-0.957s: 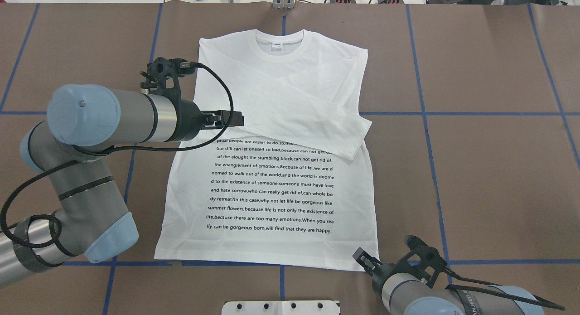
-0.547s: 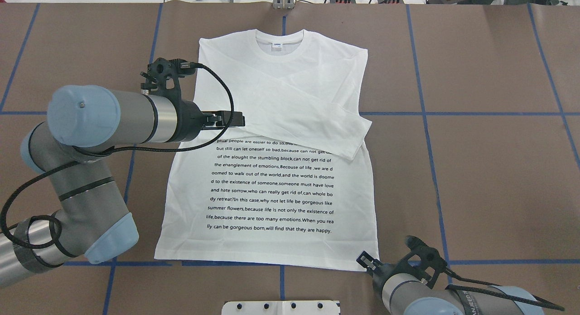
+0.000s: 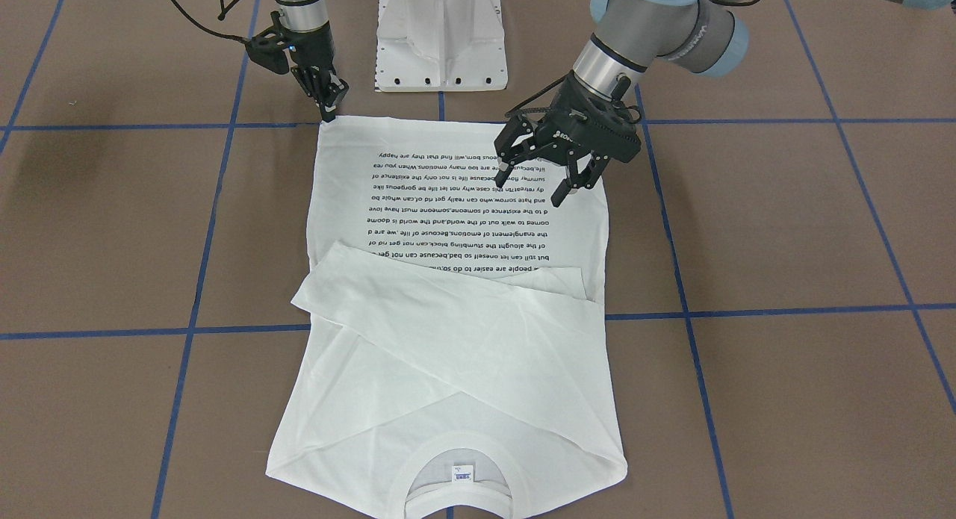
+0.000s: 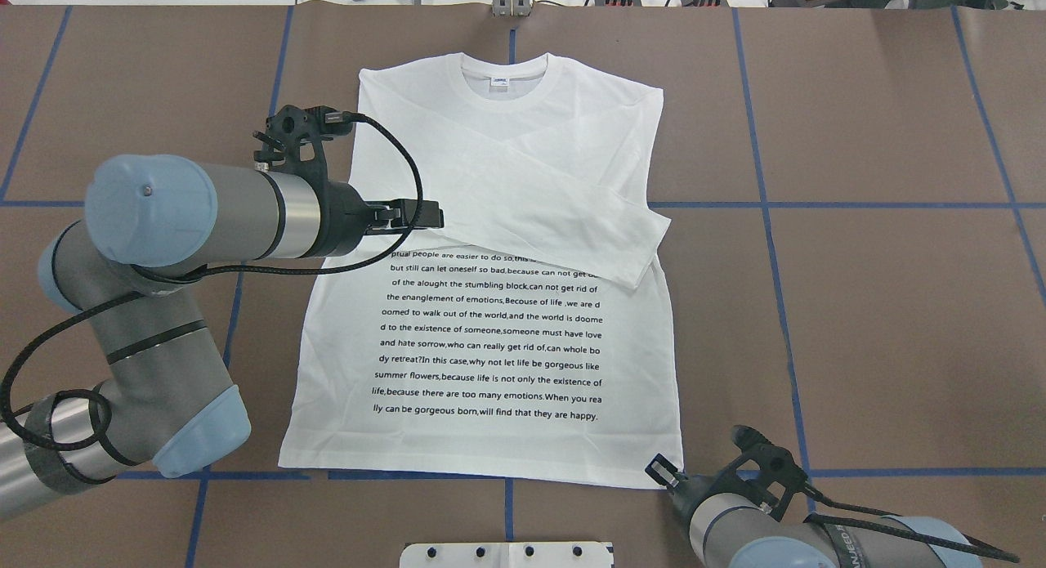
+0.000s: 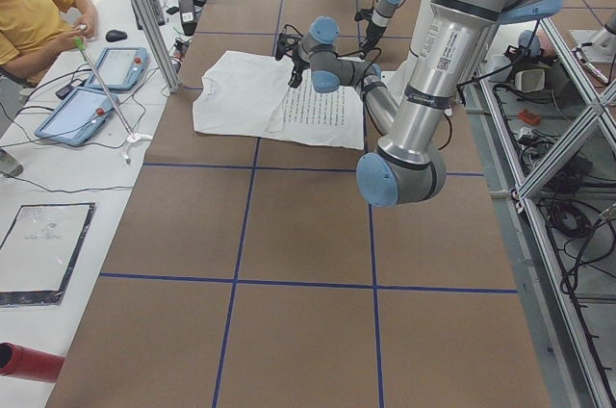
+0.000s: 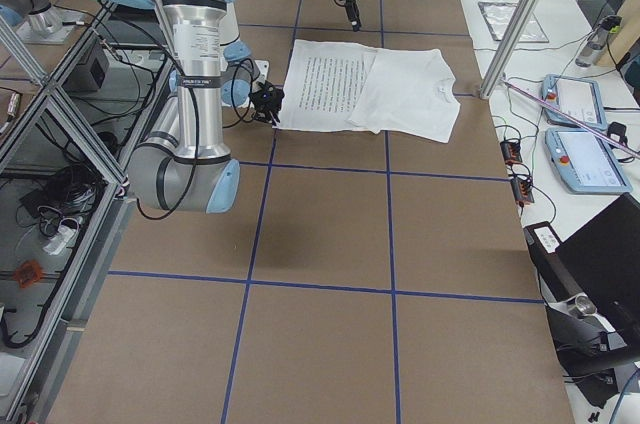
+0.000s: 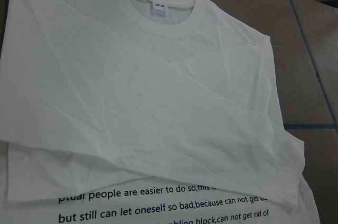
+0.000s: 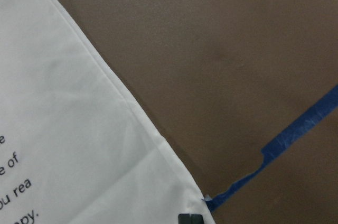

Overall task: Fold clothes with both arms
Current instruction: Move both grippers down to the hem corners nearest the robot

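My left gripper reaches the shirt next and pinches its free hem corner, where the cloth edge ends, while the printed body (image 3: 458,210) lies flat and slack.
The white long-sleeved T-shirt (image 4: 490,331) lies flat with the black text up and the collar at the far side. Both sleeves are folded across the chest. It also shows in the front view (image 3: 448,370) and the left wrist view (image 7: 158,102). My left gripper (image 4: 433,216) is open and empty, held above the shirt's left side near the sleeve fold; the front view (image 3: 534,187) shows its fingers spread. My right gripper (image 3: 327,114) tapers to a point, fingers together, at the shirt's near right hem corner (image 8: 203,198). I cannot tell whether cloth is pinched.
The white pedestal base (image 3: 441,33) stands at the near table edge behind the hem. Blue tape lines (image 4: 768,204) cross the brown table. An operator (image 5: 38,4) with tablets sits beyond the far edge. A metal post (image 6: 510,24) stands near the collar side.
My right gripper has closed at the hem corner. My left gripper has crept slightly to the right. The shirt has not moved.
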Action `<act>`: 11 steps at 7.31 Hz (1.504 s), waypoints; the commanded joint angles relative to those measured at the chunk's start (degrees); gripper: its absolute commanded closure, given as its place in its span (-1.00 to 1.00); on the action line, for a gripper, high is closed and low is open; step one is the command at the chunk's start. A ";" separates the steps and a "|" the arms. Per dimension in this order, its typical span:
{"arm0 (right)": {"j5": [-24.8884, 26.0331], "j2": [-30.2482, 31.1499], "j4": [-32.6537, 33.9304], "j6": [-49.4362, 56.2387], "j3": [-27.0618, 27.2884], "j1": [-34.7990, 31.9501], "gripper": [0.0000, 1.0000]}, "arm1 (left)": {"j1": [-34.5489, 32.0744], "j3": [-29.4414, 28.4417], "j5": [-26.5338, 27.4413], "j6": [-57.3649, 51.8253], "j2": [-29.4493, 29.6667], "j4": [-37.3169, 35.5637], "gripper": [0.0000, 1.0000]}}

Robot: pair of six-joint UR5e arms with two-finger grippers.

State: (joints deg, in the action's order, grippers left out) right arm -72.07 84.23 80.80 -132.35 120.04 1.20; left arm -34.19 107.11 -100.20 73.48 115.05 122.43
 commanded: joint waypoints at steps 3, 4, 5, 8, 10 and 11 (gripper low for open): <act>-0.26 0.23 0.76 0.08 1.51 0.20 1.00 | 0.09 1.86 0.26 5.86 -1.13 -0.26 -0.97; -0.44 0.40 2.68 0.17 2.21 0.29 1.00 | 1.66 4.65 0.70 10.23 -3.41 -0.35 -0.97; -0.44 1.10 2.87 0.25 2.30 0.90 1.00 | 6.11 7.21 4.71 14.02 -6.39 -0.70 -0.97; -0.09 7.85 2.79 0.78 7.39 3.79 1.00 | 12.83 10.81 11.78 16.43 -7.47 -9.71 -0.96; 0.00 9.01 2.79 0.87 7.49 3.98 1.00 | 18.43 15.12 15.45 17.91 -12.18 -15.81 -0.96; 0.00 9.02 2.79 0.87 7.58 3.98 1.00 | 22.12 15.32 15.90 22.01 -15.18 -15.82 -0.96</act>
State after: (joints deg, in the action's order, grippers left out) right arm -72.11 92.85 83.59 -131.52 127.44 5.11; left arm -16.11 121.15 -85.53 92.06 103.37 107.73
